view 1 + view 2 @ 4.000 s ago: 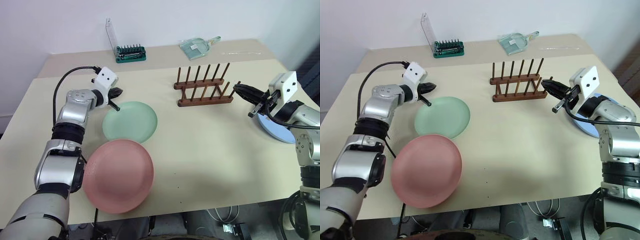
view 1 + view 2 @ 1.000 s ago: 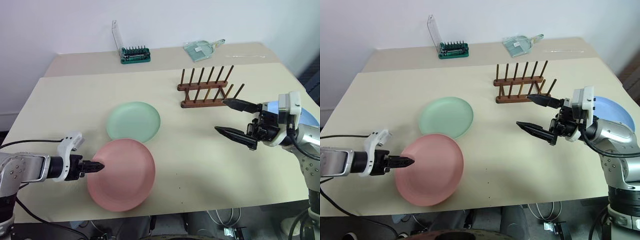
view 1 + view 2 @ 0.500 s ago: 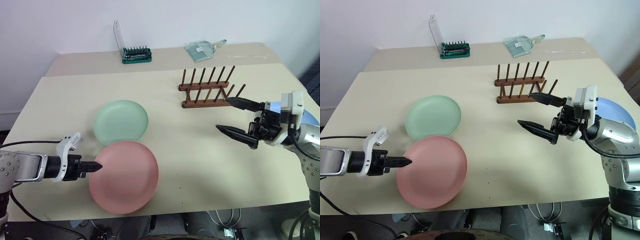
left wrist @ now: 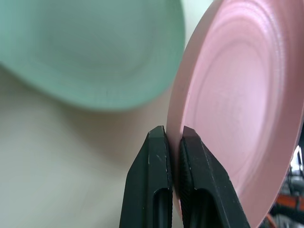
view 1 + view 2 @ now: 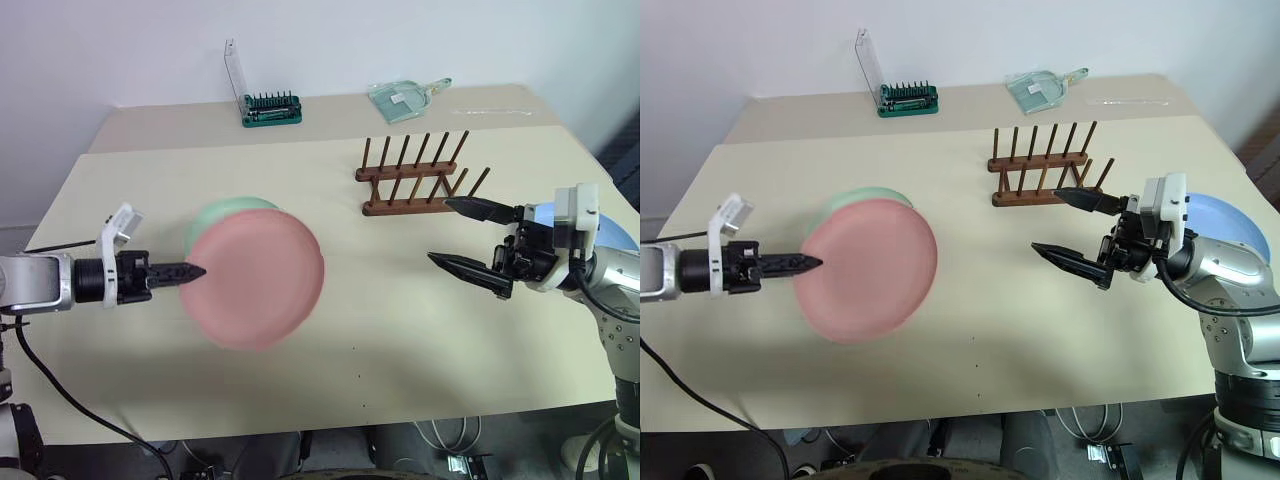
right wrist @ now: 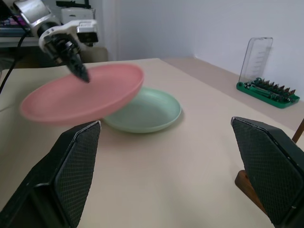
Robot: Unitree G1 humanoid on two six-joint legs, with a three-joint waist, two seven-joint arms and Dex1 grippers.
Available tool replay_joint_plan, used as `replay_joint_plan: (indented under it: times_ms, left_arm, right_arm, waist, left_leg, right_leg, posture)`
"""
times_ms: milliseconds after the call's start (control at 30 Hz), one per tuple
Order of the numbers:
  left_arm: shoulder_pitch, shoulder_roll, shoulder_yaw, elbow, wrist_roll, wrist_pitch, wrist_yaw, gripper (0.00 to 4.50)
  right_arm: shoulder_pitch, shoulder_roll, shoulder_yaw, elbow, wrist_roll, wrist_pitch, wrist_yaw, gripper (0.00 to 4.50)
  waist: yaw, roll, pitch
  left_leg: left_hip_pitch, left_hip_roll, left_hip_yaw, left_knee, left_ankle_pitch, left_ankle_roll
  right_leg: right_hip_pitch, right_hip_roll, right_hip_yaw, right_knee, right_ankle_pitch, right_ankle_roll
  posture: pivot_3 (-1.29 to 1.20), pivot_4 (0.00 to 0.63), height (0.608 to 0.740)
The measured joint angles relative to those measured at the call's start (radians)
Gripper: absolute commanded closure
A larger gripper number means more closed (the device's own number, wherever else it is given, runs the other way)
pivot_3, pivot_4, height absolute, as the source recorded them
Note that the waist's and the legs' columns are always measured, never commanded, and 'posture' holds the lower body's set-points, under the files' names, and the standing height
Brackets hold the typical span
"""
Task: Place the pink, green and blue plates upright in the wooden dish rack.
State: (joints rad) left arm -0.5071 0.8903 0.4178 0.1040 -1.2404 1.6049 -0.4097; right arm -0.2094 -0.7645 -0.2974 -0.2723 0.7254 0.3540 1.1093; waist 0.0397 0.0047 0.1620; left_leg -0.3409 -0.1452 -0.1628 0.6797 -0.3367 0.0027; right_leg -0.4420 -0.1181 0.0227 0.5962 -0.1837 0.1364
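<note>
I should stand the pink plate upright in the wooden dish rack (image 5: 410,180), so my right gripper should next grip the plate by its rim (image 5: 322,270).
My left gripper (image 5: 195,271) is shut on the left rim of the pink plate (image 5: 260,280), holding it lifted and tilted above the table. The left wrist view shows both fingers (image 4: 156,161) pinching that rim. Behind and partly under it, the green plate (image 5: 865,197) lies flat on the table. The wooden dish rack (image 5: 410,180) stands empty at the back right. My right gripper (image 5: 440,230) hangs open in front of the rack, holding nothing. The blue plate (image 5: 1230,220) lies flat by the table's right edge, partly hidden behind my right arm.
A green bit holder (image 5: 272,108) with its clear lid up and a small clear greenish tray (image 5: 405,97) sit along the back of the table (image 5: 400,340). Bare tabletop lies between the plates and the rack.
My left gripper has raised the pink plate off the table and carried it forward, so it now overlaps the green plate. The right gripper has moved and opened.
</note>
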Motion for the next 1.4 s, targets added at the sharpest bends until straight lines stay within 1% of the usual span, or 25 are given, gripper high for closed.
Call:
replay_joint_plan:
  times_ms: [100,167,200,233,333,433,500,600,667,767,800,833,967,1133,1233,1400]
  left_arm:
    - [-0.062,-0.142,0.073,0.015,0.006,-0.040,0.128,4.47]
    - [-0.100,-0.267,0.117,0.010,0.017,-0.119,0.244,4.47]
    - [-0.122,-0.330,0.134,0.009,0.031,-0.168,0.303,4.47]
    - [-0.157,-0.418,0.153,0.010,0.052,-0.253,0.373,4.47]
    - [-0.241,-0.590,0.154,0.013,0.126,-0.467,0.472,4.47]
    - [-0.304,-0.710,0.124,0.014,0.192,-0.635,0.504,4.47]
    - [-0.327,-0.779,0.123,0.015,0.209,-0.716,0.533,4.47]
    - [-0.331,-0.890,0.123,0.015,0.227,-0.829,0.583,4.47]
    - [-0.330,-0.944,0.119,0.015,0.229,-0.877,0.607,4.47]
    - [-0.331,-1.031,0.106,0.011,0.234,-0.960,0.627,4.47]
    - [-0.330,-1.040,0.093,0.012,0.236,-0.968,0.628,4.47]
    - [-0.331,-1.046,0.069,0.012,0.238,-0.989,0.628,4.47]
    - [-0.332,-1.050,0.003,0.013,0.250,-1.032,0.617,4.47]
    - [-0.332,-1.051,-0.053,0.013,0.257,-1.086,0.601,4.47]
    - [-0.332,-1.052,-0.100,0.014,0.264,-1.110,0.579,4.47]
    - [-0.332,-1.052,-0.158,0.015,0.269,-1.124,0.545,4.47]
  right_arm:
    - [-0.021,0.000,0.004,0.000,-0.016,-0.025,-0.003,0.00]
    - [-0.049,0.000,0.013,0.004,-0.066,-0.076,-0.009,0.00]
    - [-0.064,-0.001,0.024,0.007,-0.110,-0.115,-0.014,0.00]
    - [-0.092,-0.001,0.048,0.017,-0.169,-0.167,-0.023,0.00]
    - [-0.171,0.001,0.134,0.029,-0.314,-0.291,-0.047,0.00]
    - [-0.272,0.002,0.207,0.073,-0.480,-0.456,-0.088,0.00]
    - [-0.332,-0.001,0.241,0.130,-0.606,-0.584,-0.133,0.00]
    - [-0.411,-0.011,0.308,0.225,-0.845,-0.793,-0.241,0.00]
    - [-0.433,-0.014,0.348,0.275,-0.971,-0.884,-0.309,0.00]
    - [-0.477,-0.025,0.402,0.381,-1.188,-0.986,-0.459,0.00]
    - [-0.490,-0.026,0.411,0.400,-1.225,-1.002,-0.488,0.00]
    - [-0.515,-0.029,0.426,0.428,-1.298,-1.036,-0.555,0.00]
    - [-0.603,-0.029,0.466,0.499,-1.450,-1.058,-0.710,0.00]
    - [-0.674,-0.021,0.521,0.581,-1.582,-1.030,-0.845,0.00]
    - [-0.685,0.001,0.551,0.613,-1.616,-1.006,-0.885,0.00]
    - [-0.690,0.022,0.580,0.615,-1.616,-0.980,-0.906,0.00]
  waist:
    - [0.001,-0.001,0.000]
    - [0.000,-0.001,0.000]
    - [0.000,-0.001,0.000]
    - [0.001,-0.002,0.000]
    - [0.001,-0.003,0.001]
    - [-0.003,-0.004,0.001]
    - [-0.003,-0.005,0.002]
    - [-0.001,-0.006,0.002]
    - [0.000,-0.008,0.003]
    - [0.002,-0.009,0.003]
    - [0.002,-0.009,0.004]
    - [0.001,-0.009,0.004]
    - [-0.002,-0.009,0.004]
    - [0.001,-0.010,0.004]
    - [0.000,-0.010,0.004]
    - [-0.002,-0.010,0.004]
  left_leg:
    - [0.000,0.000,0.000,0.001,0.000,0.000]
    - [0.000,0.000,0.000,0.001,0.000,-0.001]
    - [0.000,0.000,0.000,0.001,0.000,-0.001]
    - [0.000,0.000,0.000,0.001,0.001,-0.002]
    - [-0.001,0.000,0.001,0.001,0.001,-0.002]
    - [-0.001,0.000,0.003,0.001,0.001,-0.002]
    - [-0.001,0.000,0.003,0.001,0.001,-0.002]
    - [-0.001,0.000,0.003,0.001,0.001,-0.002]
    - [-0.001,0.000,0.003,0.001,0.001,-0.002]
    - [-0.001,0.000,0.003,0.002,0.001,-0.002]
    - [-0.001,0.000,0.003,0.002,0.001,-0.002]
    - [-0.001,0.000,0.003,0.001,0.001,-0.002]
    - [-0.001,0.001,0.005,0.001,0.001,-0.002]
    - [-0.001,0.001,0.005,0.001,0.001,-0.002]
    - [-0.001,0.001,0.005,0.001,0.001,-0.002]
    - [-0.001,0.001,0.005,0.000,0.001,-0.002]
  right_leg:
    - [0.001,0.000,0.000,0.000,0.000,0.000]
    - [0.000,0.000,0.000,0.000,0.000,0.000]
    - [0.000,0.000,0.000,0.000,0.000,0.000]
    - [0.000,0.000,0.000,0.000,0.000,0.000]
    - [0.000,0.000,0.000,-0.001,0.000,0.000]
    - [-0.001,0.000,0.000,-0.001,0.000,0.000]
    - [-0.001,0.000,0.000,-0.002,0.000,0.000]
    - [-0.001,0.000,0.000,-0.001,0.000,0.000]
    - [-0.001,0.000,0.000,-0.001,0.000,0.000]
    - [-0.001,0.000,0.001,-0.001,0.001,0.000]
    - [-0.001,0.000,0.001,-0.001,0.001,0.000]
    - [-0.001,0.000,0.001,-0.001,0.001,0.000]
    - [-0.002,0.001,0.003,-0.001,0.001,0.000]
    - [-0.001,0.002,0.003,-0.002,0.001,0.000]
    - [-0.001,0.002,0.003,-0.002,0.001,0.000]
    - [-0.001,0.002,0.003,-0.002,0.001,0.000]
  posture:
    - [0.00,0.150,0.740]
    - [0.00,0.150,0.740]
    - [0.00,0.150,0.740]
    - [0.00,0.150,0.740]
    - [0.00,0.150,0.740]
    - [0.00,0.150,0.740]
    - [0.00,0.150,0.740]
    - [0.00,0.150,0.740]
    - [0.00,0.150,0.740]
    - [0.00,0.150,0.740]
    - [0.00,0.150,0.740]
    - [0.00,0.150,0.740]
    - [0.00,0.150,0.740]
    - [0.00,0.150,0.740]
    - [0.00,0.150,0.740]
    - [0.00,0.150,0.740]
